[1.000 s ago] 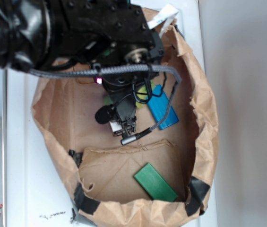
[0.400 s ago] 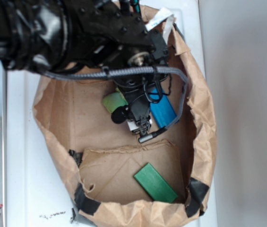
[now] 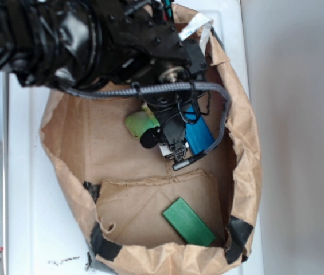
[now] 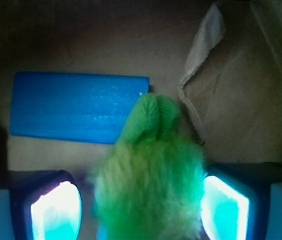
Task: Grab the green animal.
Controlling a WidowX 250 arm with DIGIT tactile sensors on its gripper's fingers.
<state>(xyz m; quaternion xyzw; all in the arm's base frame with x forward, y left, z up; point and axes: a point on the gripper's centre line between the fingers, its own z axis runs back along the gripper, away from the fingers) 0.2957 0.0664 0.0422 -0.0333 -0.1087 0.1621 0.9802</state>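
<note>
My fingers are on either side of the green animal's (image 4: 150, 185) fuzzy body, so it is now time for my gripper to close on the body.
The green animal (image 4: 150, 185) lies on brown paper between my gripper's (image 4: 141, 212) two lit pads; its fuzzy body fills most of the gap and its smooth light green end points away from me. The right pad (image 4: 225, 207) meets the fur, while a narrow strip of paper shows beside the left pad (image 4: 56, 210). The gripper is open, astride the toy. In the exterior view only the animal's light green head (image 3: 137, 124) sticks out to the left of the black arm, and the fingers are hidden under the wrist.
A blue block (image 4: 78, 106) lies just beyond the toy, also visible at the arm's right (image 3: 200, 135). A dark green flat block (image 3: 188, 221) rests lower in the brown paper bag (image 3: 248, 137), whose crumpled walls ring everything. A torn paper flap (image 4: 200, 45) rises at right.
The arm has shifted right across the bag, so the animal's green head now shows left of the wrist. Between the last two frames it barely moved.
</note>
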